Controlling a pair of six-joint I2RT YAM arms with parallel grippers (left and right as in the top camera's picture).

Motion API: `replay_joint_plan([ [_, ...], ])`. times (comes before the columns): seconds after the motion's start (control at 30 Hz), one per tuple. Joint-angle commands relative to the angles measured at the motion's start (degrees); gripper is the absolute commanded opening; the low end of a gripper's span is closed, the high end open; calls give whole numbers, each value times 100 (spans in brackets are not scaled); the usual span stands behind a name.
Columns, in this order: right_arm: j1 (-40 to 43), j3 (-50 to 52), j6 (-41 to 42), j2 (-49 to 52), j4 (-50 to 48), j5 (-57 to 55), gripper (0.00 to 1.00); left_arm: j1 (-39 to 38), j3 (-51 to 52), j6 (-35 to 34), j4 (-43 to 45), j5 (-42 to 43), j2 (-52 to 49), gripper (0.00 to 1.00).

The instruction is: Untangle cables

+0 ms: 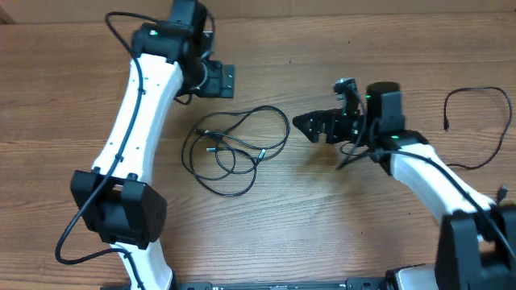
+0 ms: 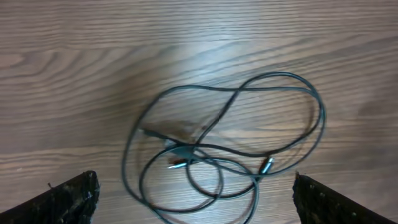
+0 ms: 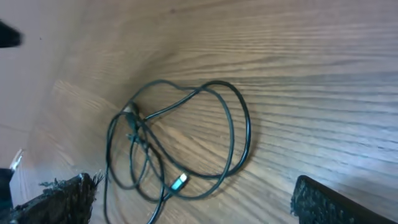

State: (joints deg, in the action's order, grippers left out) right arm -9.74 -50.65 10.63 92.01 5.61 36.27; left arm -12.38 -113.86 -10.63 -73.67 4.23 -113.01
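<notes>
My right gripper picks up one cable by the outer loop facing it next, since this leaves the plug ends free to slip out and untangle.
The cables lie in one tangled bundle of thin black loops on the wooden table, between the two arms. My left gripper hangs open behind the bundle, apart from it. In its wrist view the cables lie between and ahead of the spread fingers, untouched. My right gripper stands open just right of the bundle, pointing at it. In the right wrist view the cables show a small plug end lying between the open fingers.
Another thin black cord lies in a loose curve at the table's far right, apart from the bundle. Bare wood surrounds the tangle. The arm bases stand at the front left and front right.
</notes>
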Motion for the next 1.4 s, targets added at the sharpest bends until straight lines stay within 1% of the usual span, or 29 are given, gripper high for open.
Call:
replay_joint_plan([
  [0.0, -160, -46, 614, 527, -575, -55, 100, 33, 28, -98, 0, -20, -13, 100],
  [0.17, -385, -46, 896, 973, -1073, 133, 100, 33, 28, -94, 61, -44, -13, 100],
  [0.3, -688, -46, 894, 1196, -1314, 57, 100, 37, 31, -98, 173, -216, -13, 100],
  [0.43, -855, -46, 1034, 1207, -1355, -356, 100, 37, 31, -96, 197, -334, -13, 100],
  [0.7, -859, -46, 1086, 1239, -1379, -476, 100, 37, 37, -94, 214, -339, -13, 99],
  [0.9, -876, -46, 1641, 1451, -1707, -424, 100, 48, 98, -90, 197, -382, -13, 100],
  [1.37, -1279, -46, 1661, 1486, -1775, -474, 100, 48, 122, -98, 214, -374, -13, 100],
])
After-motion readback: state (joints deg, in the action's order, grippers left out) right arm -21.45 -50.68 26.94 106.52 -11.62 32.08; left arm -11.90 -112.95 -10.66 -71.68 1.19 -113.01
